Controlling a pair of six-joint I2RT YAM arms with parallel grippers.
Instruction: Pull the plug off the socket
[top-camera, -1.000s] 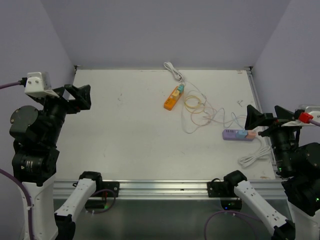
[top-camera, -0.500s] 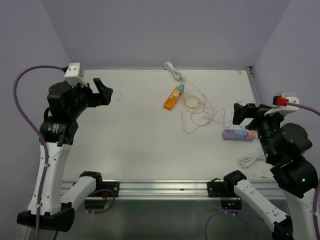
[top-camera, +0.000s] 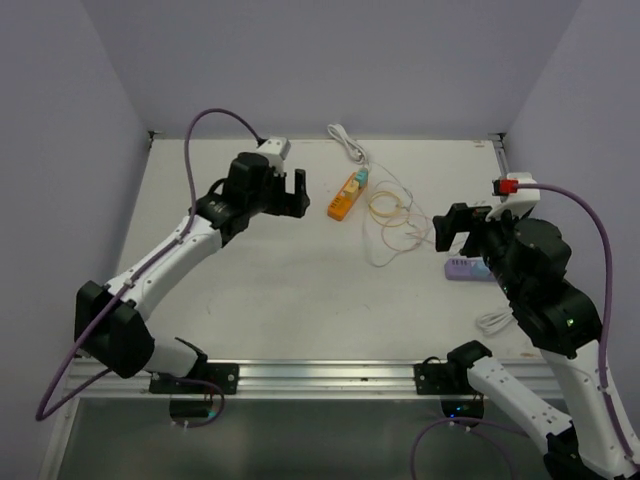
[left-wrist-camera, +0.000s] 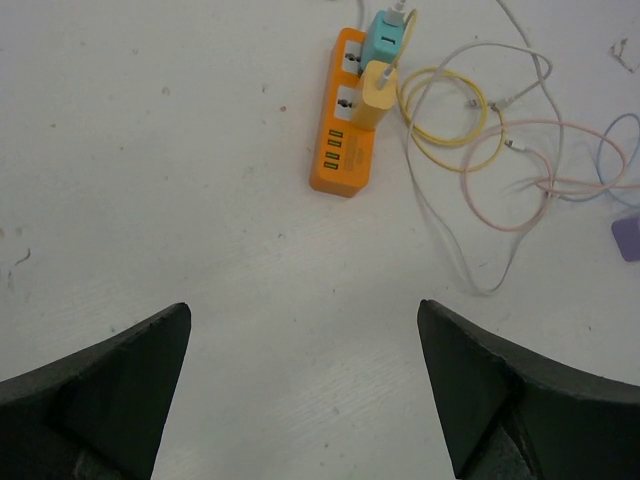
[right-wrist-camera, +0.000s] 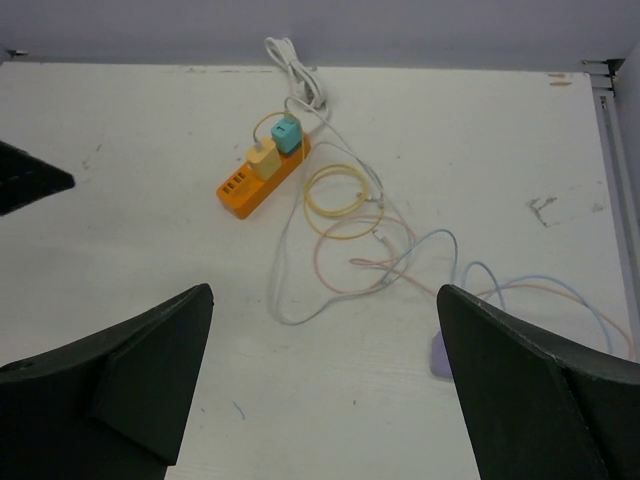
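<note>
My left gripper is about to grab the orange power strip across its plug-free end (top-camera: 341, 206) (left-wrist-camera: 342, 160). Both plugs will then be free to pull off.
An orange power strip (top-camera: 343, 200) lies at the back middle of the table. A teal plug (top-camera: 361, 177) and a yellow plug (top-camera: 352, 185) sit in it. The left wrist view shows the strip (left-wrist-camera: 345, 130), the teal plug (left-wrist-camera: 385, 40) and the yellow plug (left-wrist-camera: 378, 85) ahead of my open, empty left gripper (left-wrist-camera: 303, 310). From above, my left gripper (top-camera: 295, 192) hovers just left of the strip. My right gripper (top-camera: 450, 228) is open and empty, above the tangled cables. Its view shows the strip (right-wrist-camera: 258, 180) far ahead of the gripper (right-wrist-camera: 325, 290).
A purple power strip (top-camera: 462, 269) lies at the right, partly under my right arm. Yellow (top-camera: 385, 207), pink, blue and white cables loop between the two strips. The orange strip's white cord (top-camera: 347, 142) runs to the back edge. A coiled white cord (top-camera: 500, 320) lies near the right rail.
My left arm has swung from the far left edge across to the orange strip. My right arm has moved left and down, over the purple strip. Both grippers stay open.
</note>
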